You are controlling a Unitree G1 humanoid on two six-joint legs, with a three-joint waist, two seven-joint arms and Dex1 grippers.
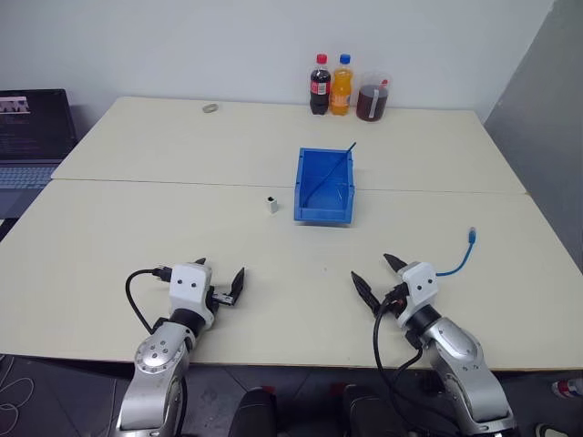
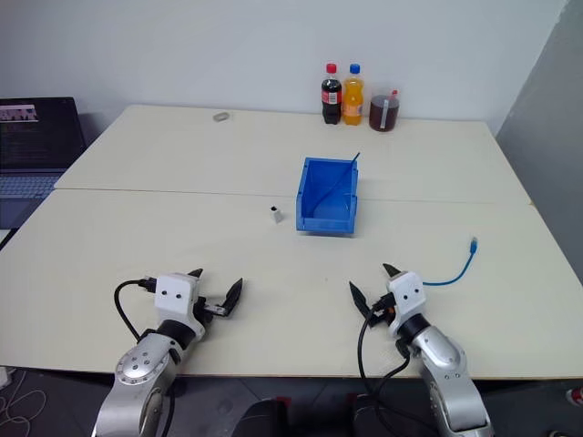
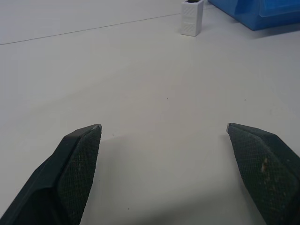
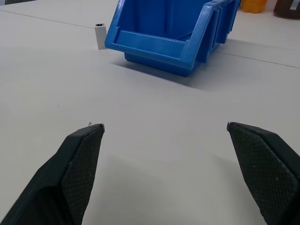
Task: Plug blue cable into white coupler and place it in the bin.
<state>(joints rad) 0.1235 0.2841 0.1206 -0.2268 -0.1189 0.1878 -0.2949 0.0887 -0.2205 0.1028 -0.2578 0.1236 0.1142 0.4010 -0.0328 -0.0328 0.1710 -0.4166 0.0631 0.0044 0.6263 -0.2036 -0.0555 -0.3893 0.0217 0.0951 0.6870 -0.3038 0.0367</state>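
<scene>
The thin cord point(image 1: 459, 267) lies slack in a curve and would bend, so my right gripper should grab the blue cable by its thicker plug end point(image 1: 472, 236) next.
The bright blue bin point(image 1: 324, 187) stands open-topped at the middle of the table, with a thin dark-blue rod point(image 1: 332, 168) leaning inside it. Just left of it the tiny white coupler point(image 1: 272, 204) stands upright; it is seen too in the left wrist view point(image 3: 192, 18) and the right wrist view point(image 4: 100, 36). The light-blue cable point(image 1: 460, 259) lies curved on the table at the right, plug end pointing away, right behind my right wrist. My left gripper point(image 1: 220, 273) and right gripper point(image 1: 372, 267) hover open and empty near the table's front edge, well short of the bin point(image 4: 173, 28).
Two soda bottles point(image 1: 330, 85) and a cup of dark liquid point(image 1: 373, 98) stand at the table's back edge. A small grey object point(image 1: 210, 107) lies at the back left. A laptop point(image 1: 32, 137) sits off the left side. A seam point(image 1: 182, 183) crosses the table.
</scene>
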